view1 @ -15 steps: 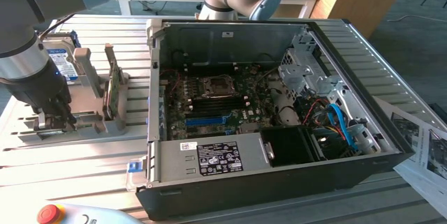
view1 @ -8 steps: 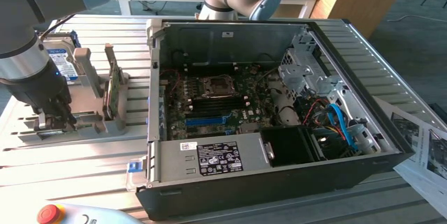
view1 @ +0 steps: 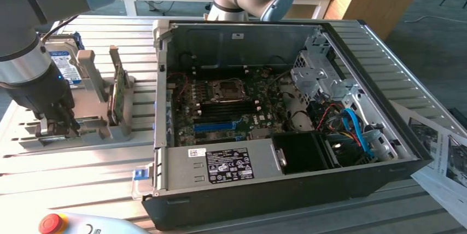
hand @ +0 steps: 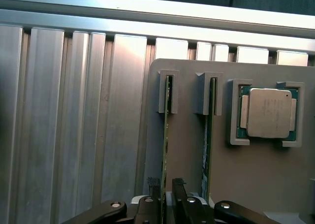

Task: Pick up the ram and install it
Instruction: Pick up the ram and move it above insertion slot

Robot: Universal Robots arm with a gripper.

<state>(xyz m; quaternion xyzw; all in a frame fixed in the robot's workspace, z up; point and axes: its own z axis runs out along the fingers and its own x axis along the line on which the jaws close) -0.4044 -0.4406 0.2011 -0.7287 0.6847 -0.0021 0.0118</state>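
I should grab the ram next with my gripper by the bare part of its upper edge (hand: 163,188), because the holder's post (hand: 169,91) surrounds the ram's end.
The ram (hand: 166,130), a thin green stick, stands on edge in a slot of the grey holder (hand: 256,179). My gripper (hand: 166,185) is low over its near end and mostly shut around it. One dark fingertip (hand: 154,188) sits on each side of the stick, with a small gap showing. A second green stick (hand: 206,135) stands in the neighbouring slot. In the exterior view the gripper (view1: 60,127) reaches down onto the holder (view1: 87,135) at the exterior view's left, beside the open computer case (view1: 241,201).
A processor chip (hand: 266,112) lies in a pocket of the holder beside the sticks. A broad green card (view1: 117,94) and a hard drive (view1: 65,67) stand on the holder. Inside the case lie the motherboard's blue slot (view1: 219,126) and loose cables (view1: 350,124). Papers (view1: 441,152) lie at the right.
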